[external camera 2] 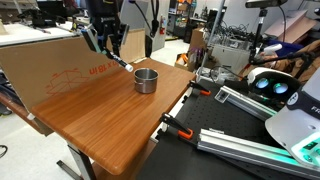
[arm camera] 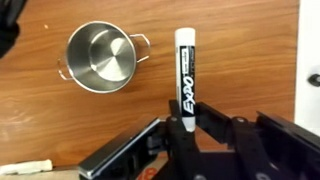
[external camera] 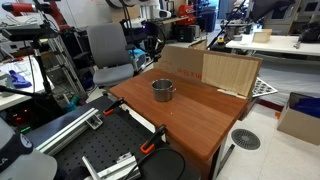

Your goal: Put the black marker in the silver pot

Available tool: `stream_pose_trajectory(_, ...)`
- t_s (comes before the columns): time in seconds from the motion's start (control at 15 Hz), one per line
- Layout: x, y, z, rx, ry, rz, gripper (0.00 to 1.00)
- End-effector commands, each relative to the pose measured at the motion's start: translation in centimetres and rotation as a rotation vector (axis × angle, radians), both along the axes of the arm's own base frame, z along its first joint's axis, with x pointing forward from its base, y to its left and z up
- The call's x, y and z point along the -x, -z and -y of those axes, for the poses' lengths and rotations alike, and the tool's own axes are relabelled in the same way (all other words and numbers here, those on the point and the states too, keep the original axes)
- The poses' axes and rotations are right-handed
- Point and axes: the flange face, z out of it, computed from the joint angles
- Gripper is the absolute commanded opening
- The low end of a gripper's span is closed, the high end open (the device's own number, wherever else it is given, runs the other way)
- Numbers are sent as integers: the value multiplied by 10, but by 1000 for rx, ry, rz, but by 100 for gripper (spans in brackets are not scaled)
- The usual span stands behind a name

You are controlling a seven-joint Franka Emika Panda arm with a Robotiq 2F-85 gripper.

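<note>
The black marker [arm camera: 185,65] is above the table beside the silver pot and would fall outside if the gripper opened now, so the robot's gripper needs to move the marker across, over the pot, and lower it about 6 cm before letting go.
The white marker [arm camera: 185,65], with a black label and "EXPO" printed on it, is held at a slant between my gripper's fingers [arm camera: 188,120], above the wooden table. The silver pot [arm camera: 103,57] is empty and stands on the table to the left of the marker in the wrist view, apart from it. In both exterior views the pot [external camera: 163,90] [external camera 2: 146,80] sits near the middle of the table. My gripper [external camera 2: 105,40] hangs above the table beside the pot, near the cardboard box.
A tan cardboard box [external camera: 210,68] [external camera 2: 60,70] stands along the back of the wooden table [external camera: 190,118] [external camera 2: 110,125]. Orange clamps [external camera: 150,147] [external camera 2: 170,125] grip the table edge. A grey office chair [external camera: 108,50] stands behind the table.
</note>
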Motion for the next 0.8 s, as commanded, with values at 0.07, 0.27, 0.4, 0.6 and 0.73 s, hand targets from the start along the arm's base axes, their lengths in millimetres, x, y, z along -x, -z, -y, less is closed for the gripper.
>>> stream_pose_trajectory(0.07,16,-12,37,-21,28,96,6)
stream_pose_trajectory(0.27,20,-6,62,-15,61,110,6)
stream_pose_trajectory(0.4,22,3,75,-9,83,119,6)
stream_pose_trajectory(0.6,29,15,85,3,82,157,6)
stream_pose_trajectory(0.73,34,23,86,16,64,196,6)
